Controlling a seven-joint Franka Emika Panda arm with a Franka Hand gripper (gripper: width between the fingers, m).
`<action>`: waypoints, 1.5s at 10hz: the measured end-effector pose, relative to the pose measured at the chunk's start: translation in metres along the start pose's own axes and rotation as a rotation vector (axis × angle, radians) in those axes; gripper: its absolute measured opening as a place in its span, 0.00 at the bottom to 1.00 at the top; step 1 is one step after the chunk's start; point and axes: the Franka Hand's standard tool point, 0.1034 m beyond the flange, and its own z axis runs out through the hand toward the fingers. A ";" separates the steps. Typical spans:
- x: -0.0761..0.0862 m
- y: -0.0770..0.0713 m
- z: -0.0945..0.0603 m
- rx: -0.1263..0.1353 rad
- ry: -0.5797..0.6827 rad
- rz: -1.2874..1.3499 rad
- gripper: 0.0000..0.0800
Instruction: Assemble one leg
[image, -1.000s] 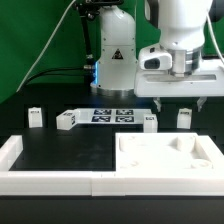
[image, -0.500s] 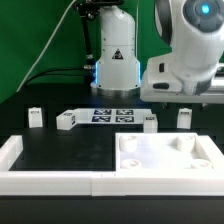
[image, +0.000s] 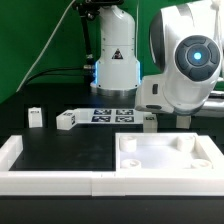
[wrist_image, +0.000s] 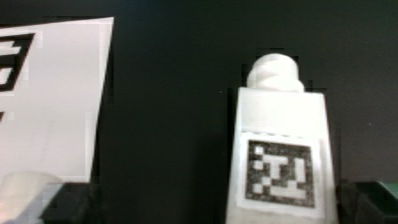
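Observation:
The leg's rounded peg needs to stay free to go into the white square plate, so the robot's gripper should next grab the leg by its tagged end (wrist_image: 281, 177).
In the wrist view a leg (wrist_image: 279, 150), a white post with a black-and-white tag and a rounded peg at one end, lies on the black table. My gripper (wrist_image: 222, 207) is open, and its dark fingertips (wrist_image: 71, 205) stand either side of the leg's tagged end without touching it. In the exterior view, legs stand at the left (image: 35, 117), beside it (image: 66, 121) and at the middle (image: 149, 122). Another leg (image: 185, 120) is partly hidden by the arm. The arm's wrist hides the fingers in that view.
The marker board (image: 112, 114) lies behind the legs and also shows in the wrist view (wrist_image: 45, 100). A large white square plate (image: 165, 155) lies at the front right. A white border rail (image: 50, 180) runs along the front edge.
The arm's wrist has turned and come lower on the exterior view's right, now covering the rightmost leg's area. The legs and plate have not moved.

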 end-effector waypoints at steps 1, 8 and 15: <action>0.000 -0.003 0.004 -0.003 -0.004 0.013 0.81; -0.002 -0.017 0.006 -0.024 0.007 -0.002 0.64; -0.002 -0.017 0.007 -0.024 0.006 -0.003 0.36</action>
